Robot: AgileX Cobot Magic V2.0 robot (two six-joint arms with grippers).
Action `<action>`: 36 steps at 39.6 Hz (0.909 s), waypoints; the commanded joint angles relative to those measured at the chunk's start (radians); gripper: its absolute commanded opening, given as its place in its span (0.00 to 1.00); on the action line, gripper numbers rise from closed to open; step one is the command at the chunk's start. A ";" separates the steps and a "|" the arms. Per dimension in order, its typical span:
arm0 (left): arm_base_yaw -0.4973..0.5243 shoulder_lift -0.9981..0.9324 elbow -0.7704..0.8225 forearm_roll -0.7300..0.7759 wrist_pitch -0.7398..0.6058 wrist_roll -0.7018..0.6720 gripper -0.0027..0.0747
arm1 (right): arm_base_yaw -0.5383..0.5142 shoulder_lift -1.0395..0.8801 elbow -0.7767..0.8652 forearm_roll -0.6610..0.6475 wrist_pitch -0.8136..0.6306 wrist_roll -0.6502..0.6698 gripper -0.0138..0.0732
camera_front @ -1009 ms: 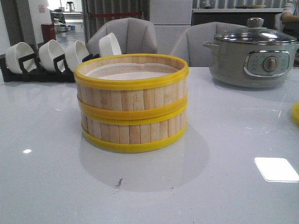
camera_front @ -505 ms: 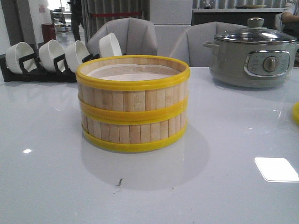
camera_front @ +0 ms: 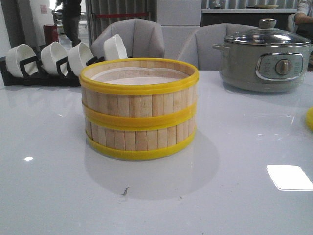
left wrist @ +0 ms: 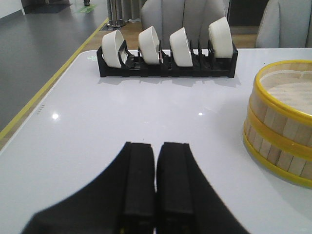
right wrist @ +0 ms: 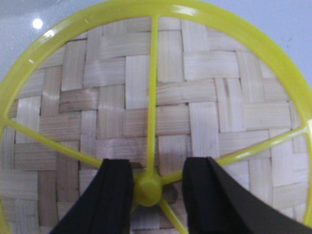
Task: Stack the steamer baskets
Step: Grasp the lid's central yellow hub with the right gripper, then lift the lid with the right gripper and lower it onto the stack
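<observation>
The fingers are around the yellow knob (right wrist: 147,190) and closing now would catch the woven lid (right wrist: 161,97), so it is time for my right gripper to close on the knob.
Two steamer baskets stand stacked in the middle of the table, the upper basket (camera_front: 139,95) squarely on the lower basket (camera_front: 142,139). The left wrist view shows the stack (left wrist: 282,126) off to one side. My left gripper (left wrist: 156,146) is shut with nothing in it, low over bare table and apart from the stack. My right gripper (right wrist: 156,168) is open above the woven domed lid (right wrist: 161,97). Its fingers straddle the lid's yellow knob (right wrist: 147,190), which is nearer one finger than the other. Neither gripper shows in the front view.
A grey cooking pot with a glass lid (camera_front: 266,58) stands at the back right. A black rack of white bowls (camera_front: 49,63) lines the back left. A yellow rim (camera_front: 310,119) pokes in at the right edge. The table's left edge (left wrist: 44,92) borders a drop to the floor.
The upper basket has shifted slightly to the right and now sits squarer on the lower one. A person has walked into the far background.
</observation>
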 commanded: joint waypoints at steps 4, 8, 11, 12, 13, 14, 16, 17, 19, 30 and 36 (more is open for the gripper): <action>0.000 0.009 -0.028 0.001 -0.076 -0.012 0.15 | 0.007 -0.054 -0.035 0.008 -0.048 -0.012 0.57; 0.000 0.009 -0.028 0.001 -0.076 -0.012 0.15 | 0.014 -0.054 -0.035 0.010 -0.046 -0.012 0.53; 0.000 0.009 -0.028 0.001 -0.076 -0.012 0.15 | 0.020 -0.054 -0.035 0.012 -0.039 -0.012 0.42; 0.000 0.009 -0.028 0.001 -0.076 -0.012 0.15 | 0.023 -0.054 -0.035 0.012 -0.036 -0.012 0.36; 0.000 0.009 -0.028 0.001 -0.076 -0.012 0.15 | 0.027 -0.054 -0.035 0.012 -0.034 -0.012 0.32; 0.000 0.009 -0.028 0.001 -0.076 -0.012 0.15 | 0.030 -0.054 -0.035 0.012 -0.031 -0.012 0.27; 0.000 0.009 -0.028 0.001 -0.076 -0.012 0.15 | 0.040 -0.056 -0.035 0.012 -0.024 -0.012 0.20; 0.000 0.009 -0.028 0.001 -0.076 -0.012 0.15 | 0.045 -0.056 -0.035 0.012 -0.022 -0.012 0.23; 0.000 0.009 -0.028 0.001 -0.076 -0.012 0.15 | 0.058 -0.059 -0.036 0.012 -0.017 -0.012 0.23; 0.000 0.009 -0.028 0.001 -0.076 -0.012 0.15 | 0.176 -0.116 -0.124 0.012 0.079 -0.012 0.22; 0.000 0.009 -0.028 0.001 -0.076 -0.012 0.15 | 0.272 -0.160 -0.232 0.012 0.143 -0.012 0.22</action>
